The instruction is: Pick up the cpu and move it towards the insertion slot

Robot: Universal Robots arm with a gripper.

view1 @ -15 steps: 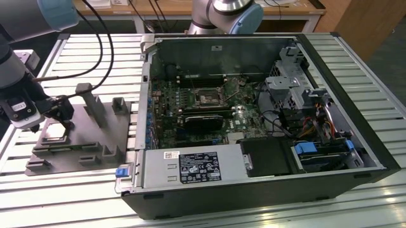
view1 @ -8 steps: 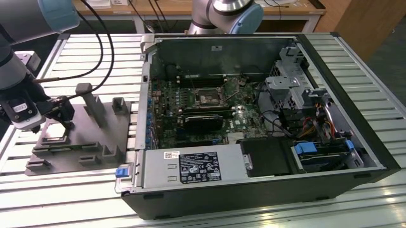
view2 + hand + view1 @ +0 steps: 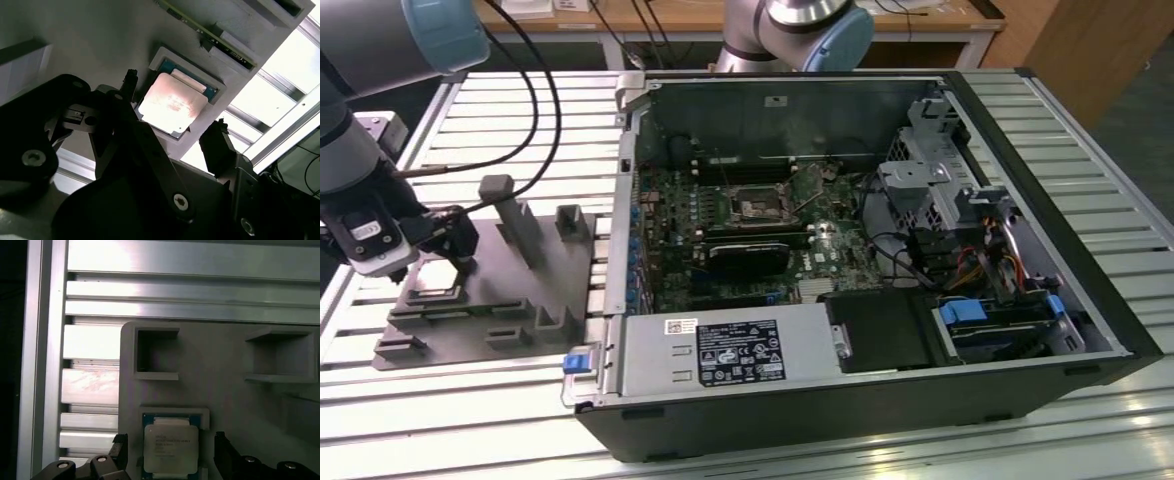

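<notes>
My gripper closes now. Closing now would catch the CPU. The fingers stand beside both side edges of its silvery top (image 3: 438, 275), down at the grey fixture plate.
The cpu (image 3: 172, 105) (image 3: 170, 447), a small square chip with a silvery top, lies flat in a shallow pocket of the grey fixture plate (image 3: 494, 310) (image 3: 225, 365). My gripper (image 3: 443, 262) (image 3: 174, 104) (image 3: 171, 449) is open just above it. One dark finger (image 3: 129, 85) (image 3: 120, 450) stands on each side of the chip, with a gap to each chip edge. Inside the open computer case, the insertion slot (image 3: 758, 207) is a small dark square socket with a silver frame on the green board, well off to the exterior view's right of my gripper.
Upright grey fixture blocks (image 3: 520, 225) rise from the plate close to my gripper. The computer case wall (image 3: 624, 200) stands between plate and board. A black card (image 3: 750, 260), a drive cage (image 3: 921, 185) and cables crowd the case. A second arm's base (image 3: 794, 30) stands behind.
</notes>
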